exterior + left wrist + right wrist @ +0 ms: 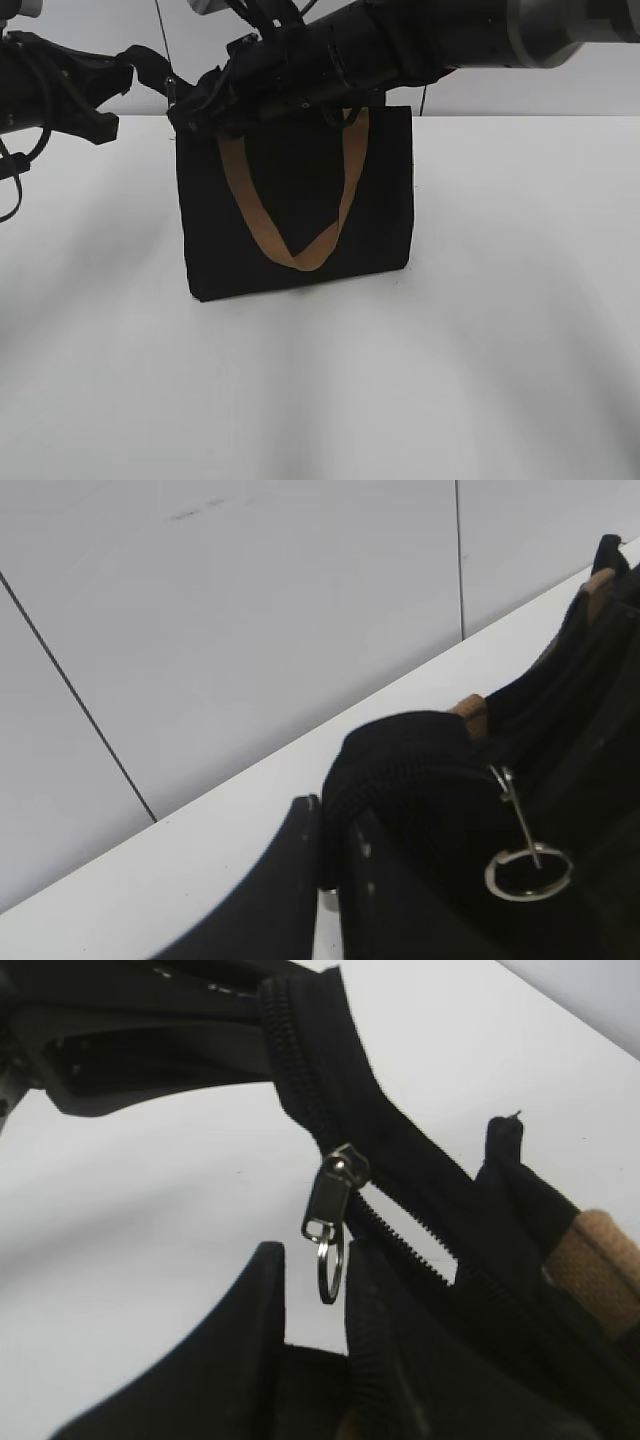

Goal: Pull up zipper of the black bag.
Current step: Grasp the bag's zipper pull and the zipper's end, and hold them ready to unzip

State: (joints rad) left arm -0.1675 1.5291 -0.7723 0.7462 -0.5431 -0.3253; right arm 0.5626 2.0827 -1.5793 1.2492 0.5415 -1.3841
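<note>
Next, my right gripper grabs the slider by its ring pull. Then it pulls the zipper of the black bag closed.
The black bag stands upright on the white table, with a tan strap handle hanging down its front. My left gripper is at the bag's top left corner. In the left wrist view it is shut on the black end of the zip line. The zipper, a silver slider with a ring pull, hangs just beyond it. My right gripper reaches across the bag's top. In the right wrist view it is open, with the zipper's ring between its fingers, below the slider.
The white table spreads in front of and to both sides of the bag. A pale panelled wall stands behind it. The right arm's thick black body lies over the bag's top edge. A tan strap end shows in the right wrist view.
</note>
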